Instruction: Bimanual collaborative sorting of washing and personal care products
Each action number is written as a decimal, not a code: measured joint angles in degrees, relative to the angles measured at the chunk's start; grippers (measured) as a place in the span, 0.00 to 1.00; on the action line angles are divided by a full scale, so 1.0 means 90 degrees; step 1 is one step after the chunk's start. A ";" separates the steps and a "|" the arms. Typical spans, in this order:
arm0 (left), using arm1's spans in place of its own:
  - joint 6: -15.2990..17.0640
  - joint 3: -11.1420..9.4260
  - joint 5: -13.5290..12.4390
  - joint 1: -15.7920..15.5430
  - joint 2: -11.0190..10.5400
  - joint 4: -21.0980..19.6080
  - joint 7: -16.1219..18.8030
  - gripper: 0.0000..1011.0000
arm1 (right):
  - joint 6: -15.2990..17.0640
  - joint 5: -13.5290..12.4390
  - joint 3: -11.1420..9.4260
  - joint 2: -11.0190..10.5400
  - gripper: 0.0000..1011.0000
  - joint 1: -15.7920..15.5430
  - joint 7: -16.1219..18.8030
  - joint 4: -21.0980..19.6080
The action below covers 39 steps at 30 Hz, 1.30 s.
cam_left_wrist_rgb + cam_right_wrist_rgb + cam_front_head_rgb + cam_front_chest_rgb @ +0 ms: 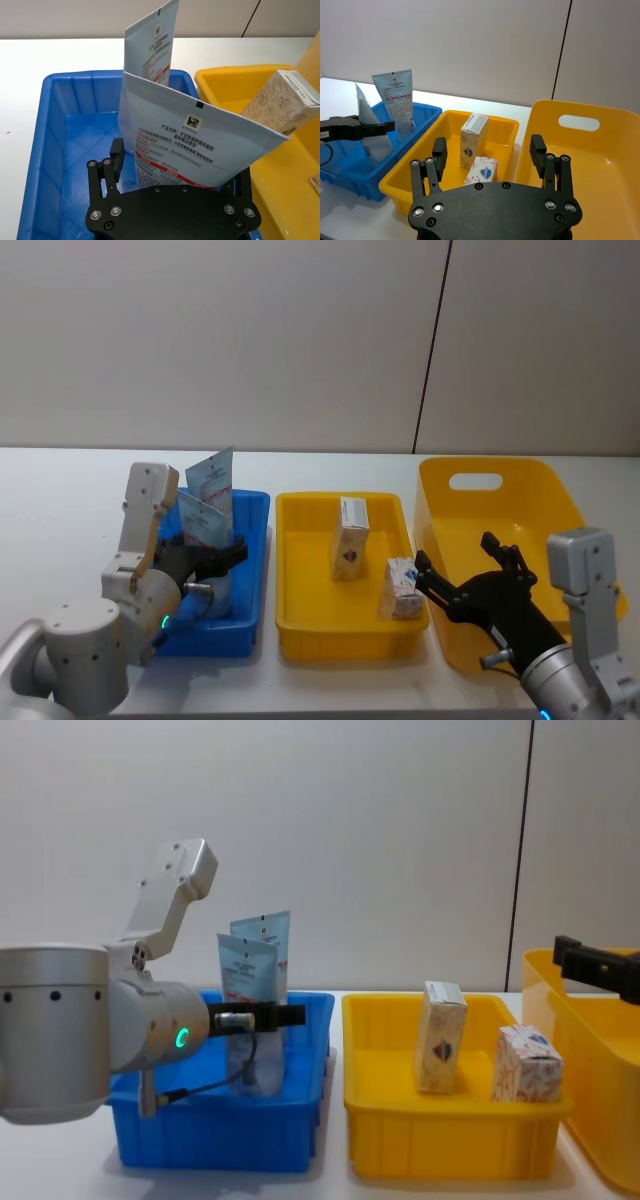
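Note:
My left gripper should next grab the front pale-blue squeeze tube by its middle body (209, 539) (373, 140), because the sides of the blue bin rise around the tube's end with the cap.
Two pale-blue tubes stand in the blue bin (255, 570). The front tube (200, 145) rises between the fingers of my left gripper (180, 167), which is open; a strip of bin floor shows between one finger (117, 155) and the tube. The back tube (152, 45) stands clear of the bin's far wall. In the middle yellow tray (300, 570) one cream box (350, 537) stands upright and another box (401, 588) sits near its front right corner. My right gripper (458, 560) hangs open with nothing in it, over the front of the large yellow bin (530, 490).
The three containers sit side by side on a white table (60, 500), close to its front edge. A grey wall stands behind. The large yellow bin on the right has high walls and a handle slot (475, 481).

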<state>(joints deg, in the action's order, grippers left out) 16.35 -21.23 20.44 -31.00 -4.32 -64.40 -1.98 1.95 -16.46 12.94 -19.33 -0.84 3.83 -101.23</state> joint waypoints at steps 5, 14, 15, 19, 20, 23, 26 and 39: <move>-0.0020 0.0022 -0.0005 -0.0088 0.0072 0.0149 0.0019 0.98 | 0.0000 0.0000 0.0000 0.0000 0.99 0.0000 0.0000 0.0000; -0.0041 0.0051 -0.0012 -0.0198 0.0155 0.0330 0.0039 0.78 | 0.0000 -0.0001 0.0000 0.0000 0.99 0.0000 0.0000 0.0000; -0.0042 0.0052 -0.0012 -0.0204 0.0159 0.0341 0.0041 0.74 | 0.0000 0.0000 0.0000 0.0000 0.99 0.0000 0.0000 0.0000; -0.0047 0.0060 -0.0014 -0.0233 0.0181 0.0389 0.0045 0.70 | 0.0000 0.0000 0.0000 0.0000 0.99 0.0000 0.0000 0.0000; -0.0048 0.0061 -0.0015 -0.0237 0.0183 0.0396 0.0045 0.70 | 0.0000 0.0000 0.0000 0.0000 0.99 0.0000 0.0000 0.0000; -0.0050 0.0063 -0.0016 -0.0249 0.0195 0.0417 0.0047 0.68 | 0.0000 0.0000 0.0000 0.0000 0.99 0.0000 0.0000 0.0000; -0.0053 0.0065 -0.0016 -0.0260 0.0202 0.0436 0.0050 0.66 | 0.0000 0.0000 0.0000 0.0000 0.99 0.0000 0.0000 0.0000; -0.0318 0.0099 -0.0021 -0.0186 0.0109 0.0241 -0.0187 0.58 | 0.0000 0.0000 0.0000 0.0000 0.99 0.0000 0.0000 0.0000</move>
<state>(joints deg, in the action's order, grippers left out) 13.49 -20.34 20.25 -32.68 -3.34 -62.23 -3.66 1.95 -16.47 12.94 -19.33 -0.84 3.83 -101.23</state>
